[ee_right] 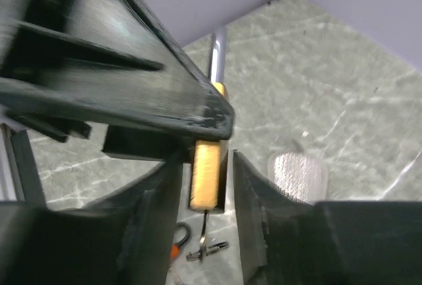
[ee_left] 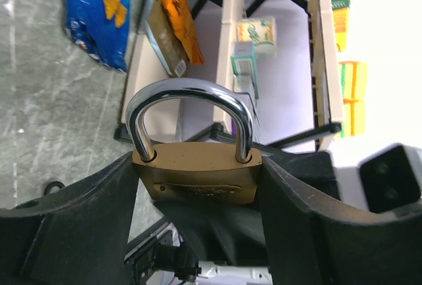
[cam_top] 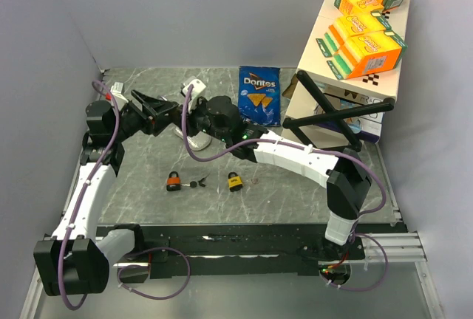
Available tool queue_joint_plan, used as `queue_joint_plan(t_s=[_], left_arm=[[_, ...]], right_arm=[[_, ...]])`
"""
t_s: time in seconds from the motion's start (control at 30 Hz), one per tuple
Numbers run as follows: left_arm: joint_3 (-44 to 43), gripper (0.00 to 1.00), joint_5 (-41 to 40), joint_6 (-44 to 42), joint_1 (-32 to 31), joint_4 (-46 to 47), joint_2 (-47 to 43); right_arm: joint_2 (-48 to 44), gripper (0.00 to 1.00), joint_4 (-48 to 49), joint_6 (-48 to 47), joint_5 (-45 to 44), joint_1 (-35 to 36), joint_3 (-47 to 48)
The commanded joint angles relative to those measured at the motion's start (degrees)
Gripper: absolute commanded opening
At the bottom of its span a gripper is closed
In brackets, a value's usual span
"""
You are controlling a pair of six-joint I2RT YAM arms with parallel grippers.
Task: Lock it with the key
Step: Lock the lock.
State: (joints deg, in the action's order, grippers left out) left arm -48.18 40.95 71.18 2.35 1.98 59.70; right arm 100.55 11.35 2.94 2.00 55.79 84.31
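Note:
I should next take hold of the thin key with my right gripper by its loose end below the brass padlock, to pull it straight out of the closed padlock.
My left gripper (ee_left: pixel 198 166) is shut on a brass padlock (ee_left: pixel 194 174) with a silver shackle (ee_left: pixel 190 94), and holds it in the air; both shackle legs sit in the body. In the top view the left gripper (cam_top: pixel 171 114) meets the right gripper (cam_top: pixel 194 118) tip to tip above the back of the table. In the right wrist view the padlock (ee_right: pixel 206 166) shows edge-on between the right gripper's (ee_right: pixel 206 161) jaws, which stand apart on either side with narrow gaps. A thin key (ee_right: pixel 203 225) seems to hang below the padlock.
Two more padlocks (cam_top: pixel 173 181) (cam_top: pixel 235 181) and loose keys (cam_top: pixel 196 183) lie on the marble table (cam_top: pixel 295 193). A flat silvery sponge lies under the grippers. A Doritos bag (cam_top: pixel 259 96) lies at the back; a black-framed shelf (cam_top: pixel 347 116) with orange boxes (cam_top: pixel 369 46) stands back right.

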Motion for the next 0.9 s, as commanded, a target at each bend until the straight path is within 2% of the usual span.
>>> queue_joint_plan(t_s=[0.0, 0.1, 0.17, 0.33, 0.4, 0.6, 0.87], left_arm=[[-2.96, 0.08, -0.61, -0.07, 2.21, 1.71, -0.99], [-4.28, 0.02, -0.52, -0.6, 2.48, 2.06, -1.08], [-4.73, 0.01, -0.17, -0.86, 2.57, 1.98, -1.08], [-4.9, 0.01, 0.71, -0.43, 2.57, 2.5, -1.52], [-4.9, 0.01, 0.89, -0.34, 2.57, 2.59, -1.52], [-4.73, 0.01, 1.15, -0.6, 2.57, 2.24, -1.52], [-4.82, 0.01, 1.33, -0.69, 2.57, 1.71, -1.87]], right_arm=[[-3.87, 0.6, 6.67, -1.09, 1.78, 0.2, 1.39], [-6.41, 0.71, 5.0, -2.06, 3.62, -0.68, -1.07], [-8.79, 0.72, 3.15, -2.32, 6.85, -1.82, -3.09], [-12.13, 0.68, -2.2, -2.32, 15.65, -5.6, -4.77], [-12.4, 0.61, -4.06, -2.5, 18.2, -6.04, -4.77], [-11.0, 0.56, -3.35, -2.24, 21.37, -6.13, -4.07], [-7.13, 0.5, -4.32, -2.5, 20.94, -5.87, 0.67]])
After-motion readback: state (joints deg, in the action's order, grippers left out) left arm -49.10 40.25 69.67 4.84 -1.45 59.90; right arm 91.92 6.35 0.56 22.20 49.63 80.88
